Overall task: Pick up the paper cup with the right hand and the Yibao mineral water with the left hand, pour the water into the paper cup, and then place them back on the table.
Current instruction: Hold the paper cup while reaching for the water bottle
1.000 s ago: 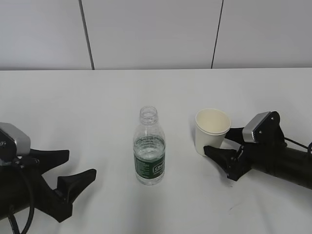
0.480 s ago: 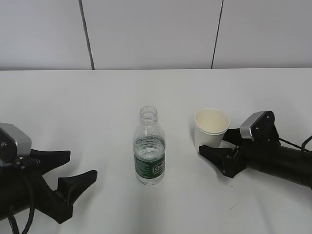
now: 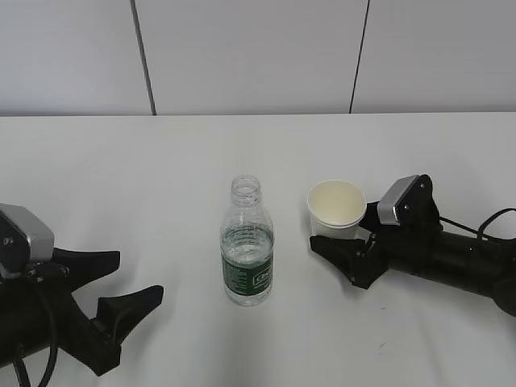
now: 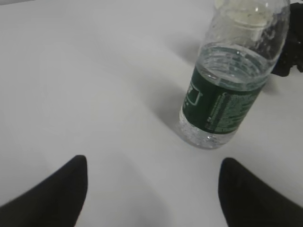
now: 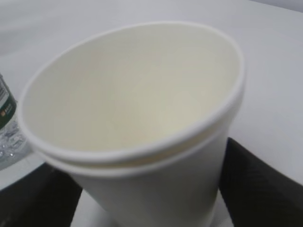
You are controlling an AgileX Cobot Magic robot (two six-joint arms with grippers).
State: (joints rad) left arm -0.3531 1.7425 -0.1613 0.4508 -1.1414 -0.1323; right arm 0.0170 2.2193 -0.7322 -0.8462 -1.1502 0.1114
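The Yibao mineral water needs to pour next, so my left gripper should grab it by its labelled body [image 3: 247,266] and keep the Yibao mineral water's opening [image 3: 246,184] free.
The paper cup [image 3: 334,208] stands on the white table [image 3: 161,161], right of centre. It fills the right wrist view [image 5: 137,104] and looks tilted there. My right gripper [image 3: 339,230] lies low on the table with its fingers either side of the cup's lower body, close against it, still spread wide. The Yibao mineral water [image 3: 247,242] stands upright at the centre, uncapped and about half full. It also shows in the left wrist view [image 4: 229,80]. My left gripper [image 3: 139,276] is open and empty at the lower left, a short way left of the bottle.
A grey panelled wall [image 3: 258,56] runs behind the table's far edge. The bottle's edge shows at the left of the right wrist view [image 5: 7,127], close to the cup.
My right gripper has slid left so the cup sits deeper between its fingers, and the cup has shifted left toward the bottle. My left gripper has crept slightly right.
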